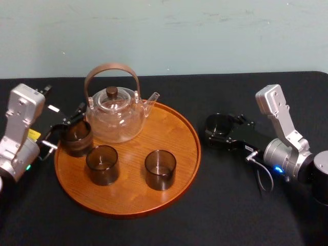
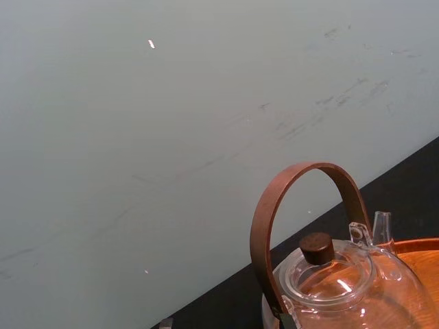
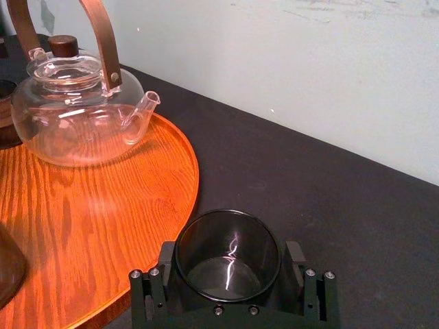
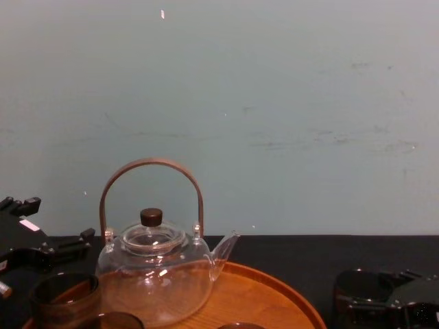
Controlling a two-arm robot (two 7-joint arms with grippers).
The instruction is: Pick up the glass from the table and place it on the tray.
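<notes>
My right gripper will grab the dark smoky glass by its round side (image 4: 353,298) next, to set it on the round wooden tray (image 4: 264,295).
A dark smoky glass (image 1: 219,124) stands upright on the black table (image 1: 230,205), just right of the round wooden tray (image 1: 192,154). My right gripper (image 1: 221,129) is around it, and in the right wrist view the glass (image 3: 228,257) sits between the spread fingers (image 3: 293,259), open, on the cloth beside the tray's rim (image 3: 188,171). My left gripper (image 1: 65,129) is at the tray's left edge, next to another dark glass (image 1: 77,138) on the tray.
A clear glass teapot (image 1: 115,115) with an arched brown handle stands at the back of the tray. Two more dark glasses (image 1: 102,164) (image 1: 160,169) sit on the tray's front half. Bare wood shows on the tray's right side. A pale wall runs behind the table.
</notes>
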